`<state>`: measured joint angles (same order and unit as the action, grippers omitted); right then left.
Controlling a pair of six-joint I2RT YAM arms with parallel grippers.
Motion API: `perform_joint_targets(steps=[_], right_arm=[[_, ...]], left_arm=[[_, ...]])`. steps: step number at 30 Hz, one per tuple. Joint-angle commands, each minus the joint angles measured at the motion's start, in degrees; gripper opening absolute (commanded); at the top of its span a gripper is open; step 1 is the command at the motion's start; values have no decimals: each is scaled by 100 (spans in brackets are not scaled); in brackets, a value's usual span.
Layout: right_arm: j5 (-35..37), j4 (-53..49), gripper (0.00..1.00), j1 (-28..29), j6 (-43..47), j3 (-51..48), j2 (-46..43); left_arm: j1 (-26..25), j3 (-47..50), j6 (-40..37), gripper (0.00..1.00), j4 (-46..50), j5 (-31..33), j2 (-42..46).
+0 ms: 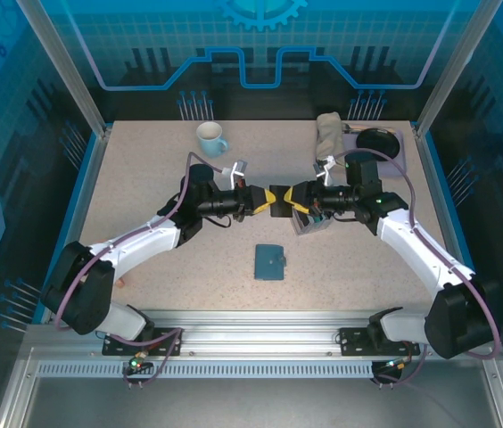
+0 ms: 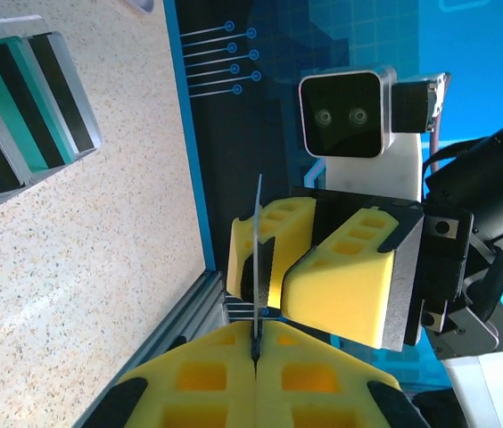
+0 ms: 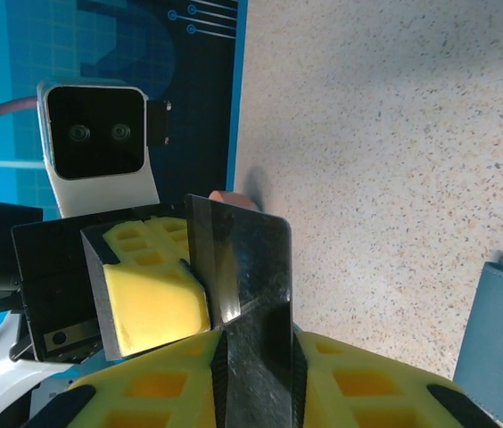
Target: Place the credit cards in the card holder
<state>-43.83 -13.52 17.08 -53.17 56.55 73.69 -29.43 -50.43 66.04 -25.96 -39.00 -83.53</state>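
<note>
The dark credit card's loose end (image 1: 284,197) (image 3: 259,383) reaches in past both yellow fingers of my right gripper, so my right gripper closes on the card next.
A dark credit card (image 1: 278,198) hangs above the table's middle, between the two grippers. My left gripper (image 1: 265,198) (image 2: 256,334) is shut on the card (image 2: 259,232), which I see edge-on there. My right gripper (image 1: 297,198) (image 3: 256,332) faces it, its fingers a little apart on either side of the card (image 3: 243,259). The blue-teal card holder (image 1: 270,261) (image 3: 501,348) lies closed on the table in front of them. More teal and dark cards (image 2: 15,116) stand in the grey rack (image 2: 86,134) (image 1: 309,223) under the right gripper.
A pale blue mug (image 1: 210,138) stands at the back left. A beige cloth (image 1: 327,134) and a black round object (image 1: 378,141) sit at the back right. The table's blue side rail (image 2: 185,134) runs close behind the grippers in the left wrist view.
</note>
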Motion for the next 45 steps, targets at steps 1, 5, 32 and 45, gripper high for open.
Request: perform_joint_targets(steps=[1,5,32,45], right_arm=[[-329,228,24,-86,-20,-78,-43],[-356,321,13,-145,-33,-145,-116],[4673,-1867,2,2550,310,-93,764],[4877,-1921,3,2246,284,-934,428]], left_arm=[[-4,-155,11,0,-246,-238,10],[-1,-193,-164,0,97,-192,46],[-1,226,-1218,86,4439,2617,627],[-469,230,-1351,87,4471,2674,324]])
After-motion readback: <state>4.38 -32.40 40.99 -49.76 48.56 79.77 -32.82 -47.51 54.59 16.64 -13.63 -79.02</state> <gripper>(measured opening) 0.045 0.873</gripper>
